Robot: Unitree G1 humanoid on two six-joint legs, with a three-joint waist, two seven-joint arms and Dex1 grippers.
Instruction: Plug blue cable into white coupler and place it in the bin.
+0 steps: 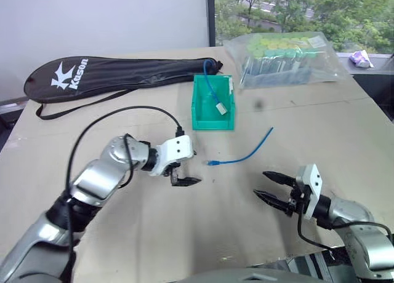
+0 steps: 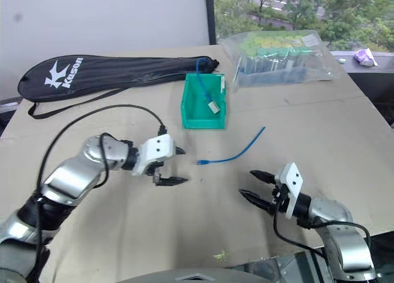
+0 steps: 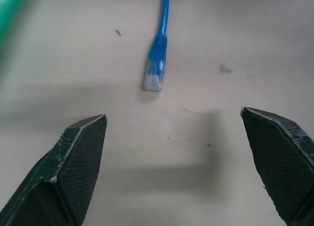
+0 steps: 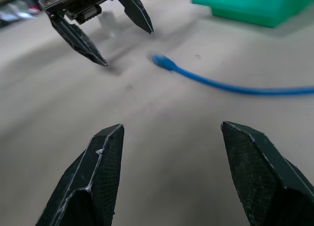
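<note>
Next, my left gripper grips the blue cable by its clear plug (image 1: 213, 163), as the cord (image 1: 251, 154) lies slack in a loose curve.
The blue cable (image 1: 243, 155) lies loose on the table in front of the bin (image 1: 200, 104), its near clear plug (image 3: 153, 81) pointing at my left gripper. My left gripper (image 1: 196, 167) hangs open just left of that plug, a short gap away, with nothing between its fingers. My right gripper (image 1: 260, 183) is open and empty too, low over the table to the right of the cable and aimed at it. A small pale blur (image 4: 106, 20) sits just behind the left gripper (image 4: 127, 46); I cannot tell whether it is the white coupler.
Inside the green bin lies another blue cable tipped with a cream block (image 1: 220, 107). A black racket bag (image 1: 111, 77) stretches across the back left. A clear bag of green-capped tubes (image 1: 283, 58) sits at the back right by the window.
</note>
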